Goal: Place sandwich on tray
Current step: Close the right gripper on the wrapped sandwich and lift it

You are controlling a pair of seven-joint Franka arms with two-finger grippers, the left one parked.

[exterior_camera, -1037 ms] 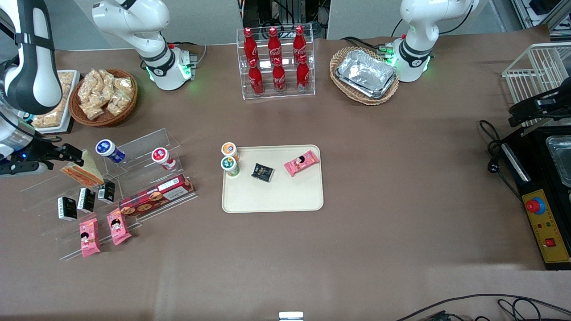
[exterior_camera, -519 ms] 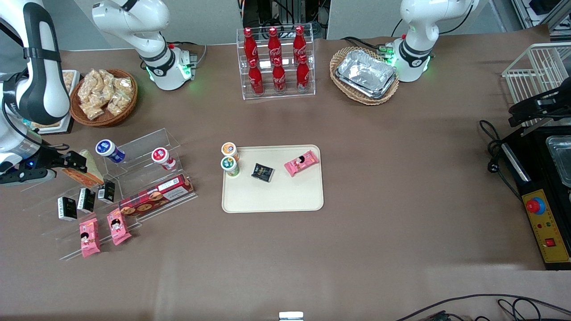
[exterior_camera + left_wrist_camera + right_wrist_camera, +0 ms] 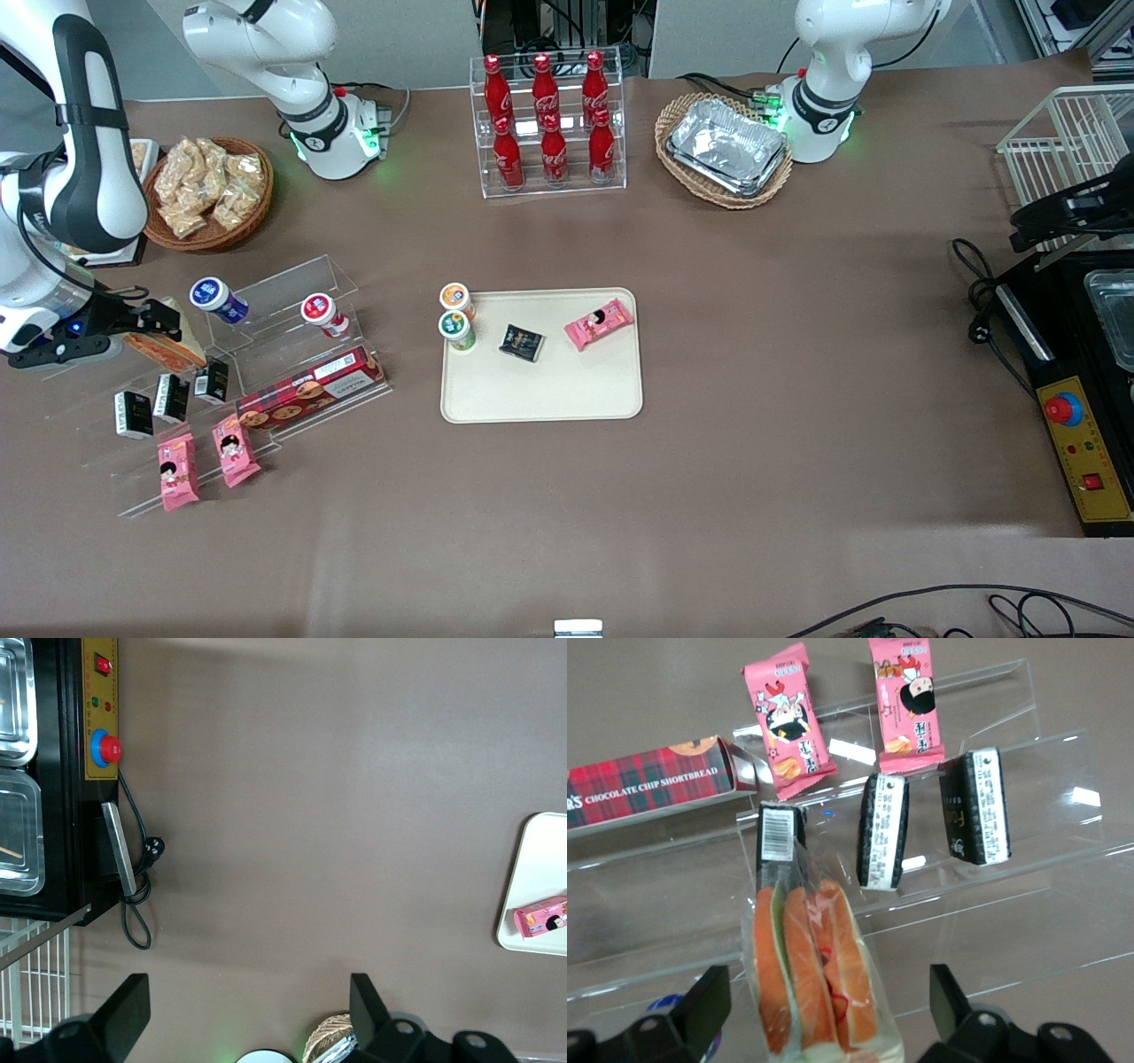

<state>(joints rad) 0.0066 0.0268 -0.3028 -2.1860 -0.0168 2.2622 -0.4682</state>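
Observation:
My right gripper grabs the sandwich (image 3: 819, 974) by its filled end (image 3: 828, 1028) opposite the loose wrapper flap next, to place it on the tray.
The sandwich (image 3: 819, 974), a clear-wrapped wedge with orange and green layers, lies on the upper step of a clear acrylic stand (image 3: 266, 292) toward the working arm's end of the table. My right gripper (image 3: 826, 985) is open. Its two black fingers (image 3: 700, 1005) straddle the sandwich with a gap on each side. In the front view the gripper (image 3: 166, 317) sits right at the sandwich (image 3: 180, 347), covering part of it. The cream tray (image 3: 549, 390) lies mid-table, and its edge (image 3: 532, 868) also shows in the left wrist view.
On the tray stand two small cups (image 3: 456, 328), a black packet (image 3: 521, 342) and a pink packet (image 3: 599, 323). The stand also holds black packets (image 3: 882, 831), pink snack packets (image 3: 784, 722), a shortbread box (image 3: 651, 780) and yoghurt cups (image 3: 217, 299). A cola rack (image 3: 547, 124) and baskets (image 3: 205, 190) stand farther from the camera.
The right arm has come down toward the sandwich, so its open fingers now reach over the wedge. The sandwich has not moved.

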